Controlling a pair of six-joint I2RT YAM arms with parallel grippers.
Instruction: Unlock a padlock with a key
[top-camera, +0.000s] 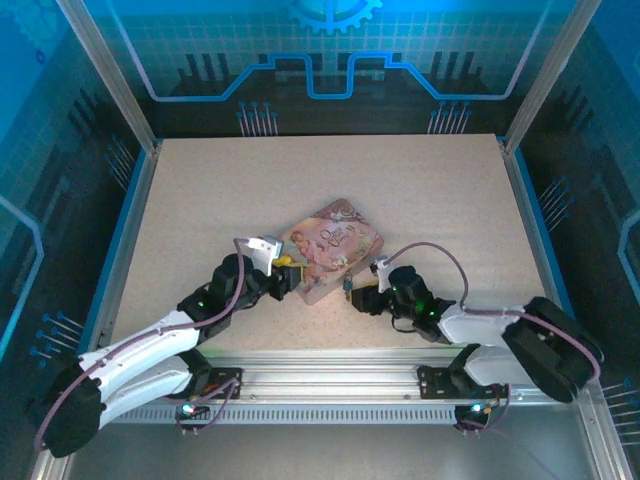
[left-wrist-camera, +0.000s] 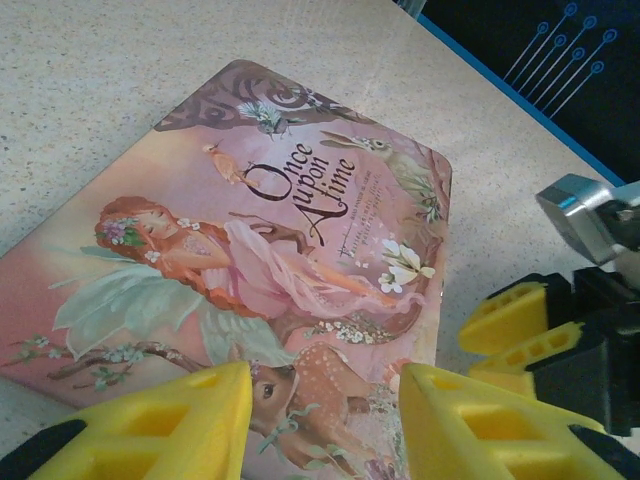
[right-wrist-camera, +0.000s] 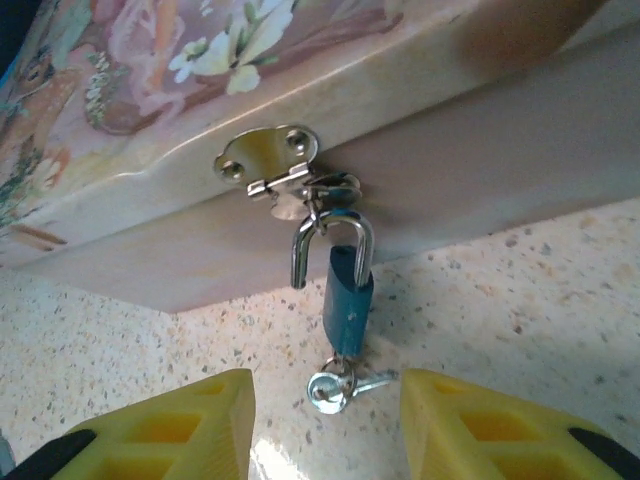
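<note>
I need to grab the padlock by its blue body (right-wrist-camera: 347, 304) next with my right gripper, so that the open silver shackle stays free to unhook from the hasp (right-wrist-camera: 268, 160).
The padlock (right-wrist-camera: 347, 295) has a blue body and a silver shackle and hangs from the hasp (right-wrist-camera: 268, 160) on the front wall of the pink illustrated tin (right-wrist-camera: 150, 120). One shackle leg stands free of the body. The small silver key (right-wrist-camera: 335, 388) sits at the padlock's bottom end on a little ring, touching the table. My right gripper (right-wrist-camera: 325, 425) is open, its yellow fingers either side of the key and not touching it. My left gripper (left-wrist-camera: 325, 405) has its fingers apart over the tin's (left-wrist-camera: 300, 230) near left corner; contact cannot be judged.
The tin (top-camera: 333, 245) lies skewed at mid-table, my left gripper (top-camera: 288, 278) at its left corner and my right gripper (top-camera: 362, 298) at its front wall. The speckled tabletop (top-camera: 220, 190) is bare round it. Blue rails and dark panels printed with blue circuit patterns enclose the table.
</note>
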